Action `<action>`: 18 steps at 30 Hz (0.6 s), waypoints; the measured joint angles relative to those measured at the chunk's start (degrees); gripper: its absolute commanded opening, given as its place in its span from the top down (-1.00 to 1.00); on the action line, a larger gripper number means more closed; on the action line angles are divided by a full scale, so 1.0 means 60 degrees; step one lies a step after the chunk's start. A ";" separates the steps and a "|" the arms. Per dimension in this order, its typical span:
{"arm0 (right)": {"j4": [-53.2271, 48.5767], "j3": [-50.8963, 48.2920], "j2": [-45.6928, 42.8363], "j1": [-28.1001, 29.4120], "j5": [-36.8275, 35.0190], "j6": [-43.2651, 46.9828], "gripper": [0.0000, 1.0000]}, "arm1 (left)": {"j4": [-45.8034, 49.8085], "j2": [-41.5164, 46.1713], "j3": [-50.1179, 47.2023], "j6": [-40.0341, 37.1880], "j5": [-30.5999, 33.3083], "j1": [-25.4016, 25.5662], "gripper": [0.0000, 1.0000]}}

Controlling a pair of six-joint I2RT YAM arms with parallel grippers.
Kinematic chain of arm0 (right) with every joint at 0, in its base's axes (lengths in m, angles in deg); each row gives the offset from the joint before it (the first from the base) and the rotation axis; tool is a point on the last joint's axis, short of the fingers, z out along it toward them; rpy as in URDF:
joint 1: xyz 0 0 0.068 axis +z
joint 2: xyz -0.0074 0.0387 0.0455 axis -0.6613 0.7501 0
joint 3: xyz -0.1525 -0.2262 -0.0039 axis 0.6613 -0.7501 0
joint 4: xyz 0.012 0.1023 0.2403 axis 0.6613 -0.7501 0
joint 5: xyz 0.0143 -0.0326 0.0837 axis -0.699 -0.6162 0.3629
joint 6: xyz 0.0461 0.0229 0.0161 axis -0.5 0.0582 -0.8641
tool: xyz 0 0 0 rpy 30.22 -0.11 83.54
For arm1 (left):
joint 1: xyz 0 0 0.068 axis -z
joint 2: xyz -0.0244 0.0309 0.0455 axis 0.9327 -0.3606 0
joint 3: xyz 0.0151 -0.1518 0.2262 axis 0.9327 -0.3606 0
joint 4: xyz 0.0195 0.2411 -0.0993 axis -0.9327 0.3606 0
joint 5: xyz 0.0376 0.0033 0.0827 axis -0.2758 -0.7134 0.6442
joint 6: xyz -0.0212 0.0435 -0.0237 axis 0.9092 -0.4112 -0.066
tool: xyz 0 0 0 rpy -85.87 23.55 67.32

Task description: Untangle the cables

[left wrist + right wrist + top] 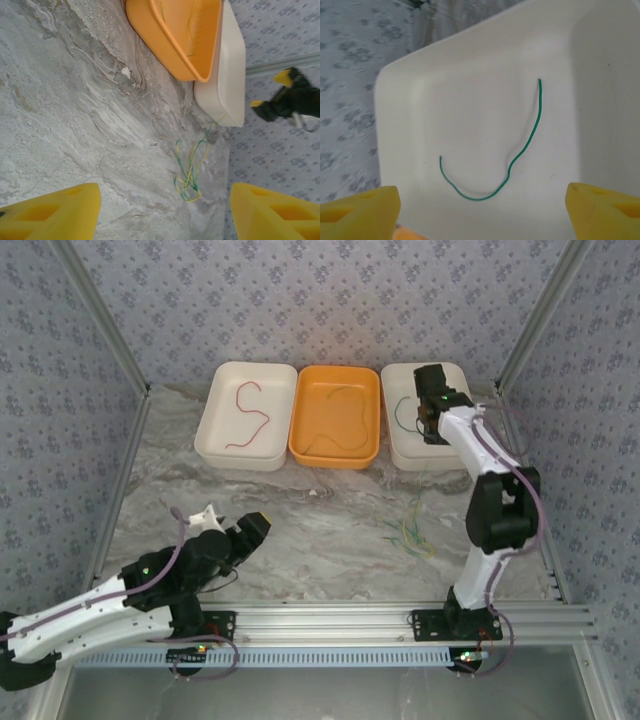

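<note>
Next, my right gripper grabs a looped green-yellow piece (414, 539) of the cable tangle, which leaves other pieces free for my left gripper to untangle.
A single green cable (520, 150) lies curved on the floor of the right white tray (445, 100). My right gripper (482, 205) hangs open above it with nothing between its fingers; from above it is over that tray (430, 425). A red cable (250, 415) lies in the left white tray (215, 390), and a yellow-olive cable (335, 420) in the orange tray (300, 410). A small tangle of green and yellow cables (190, 172) (415, 530) rests on the marble table in front of the right tray. My left gripper (165, 210) is open, high at the near left (235, 523), well short of the tangle.
The three trays stand side by side along the back of the table. Patterned walls close in the left, right and back sides. An aluminium rail (330, 620) with both arm bases runs along the near edge. Bare marble lies between the trays and the rail.
</note>
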 measured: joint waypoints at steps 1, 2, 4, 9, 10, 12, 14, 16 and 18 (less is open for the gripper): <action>0.0135 -0.0386 -0.0608 0.0117 -0.0095 0.0474 -0.48 | 0.0022 -0.0262 0.0113 -0.0131 -0.0098 0.0000 -0.40; 0.0310 -0.0798 -0.1220 0.0237 -0.0182 0.1060 -0.45 | 0.0036 -0.0623 0.0288 -0.0313 -0.0226 0.0000 -0.40; 0.0539 -0.1555 -0.2291 0.0466 -0.0229 0.2251 -0.38 | 0.0066 -0.1282 0.0656 -0.0619 -0.0455 0.0000 -0.40; 0.0532 -0.3133 -0.3934 0.0929 0.0339 0.5428 0.02 | -0.0022 -0.3082 0.1421 -0.1402 -0.1162 0.0007 -0.38; 0.0463 -0.3552 -0.4171 0.1027 0.0514 0.6051 0.10 | -0.0033 -0.3381 0.1450 -0.1508 -0.1268 0.0033 -0.38; 0.0291 -0.4408 -0.4557 0.1206 0.0907 0.6936 0.13 | -0.0055 -0.3767 0.1450 -0.1657 -0.1399 0.0124 -0.35; 0.0102 -0.5406 -0.5020 0.1384 0.1479 0.7810 0.12 | -0.0237 -0.4080 0.1439 -0.1781 -0.1515 0.0244 -0.32; -0.0051 -0.6167 -0.5406 0.1530 0.1971 0.8415 0.03 | -0.0499 -0.4295 0.1421 -0.1894 -0.1599 0.0317 -0.30; -0.0084 -0.6805 -0.5741 0.1592 0.2441 0.8947 -0.08 | -0.0823 -0.4550 0.1413 -0.1971 -0.1657 0.0335 -0.29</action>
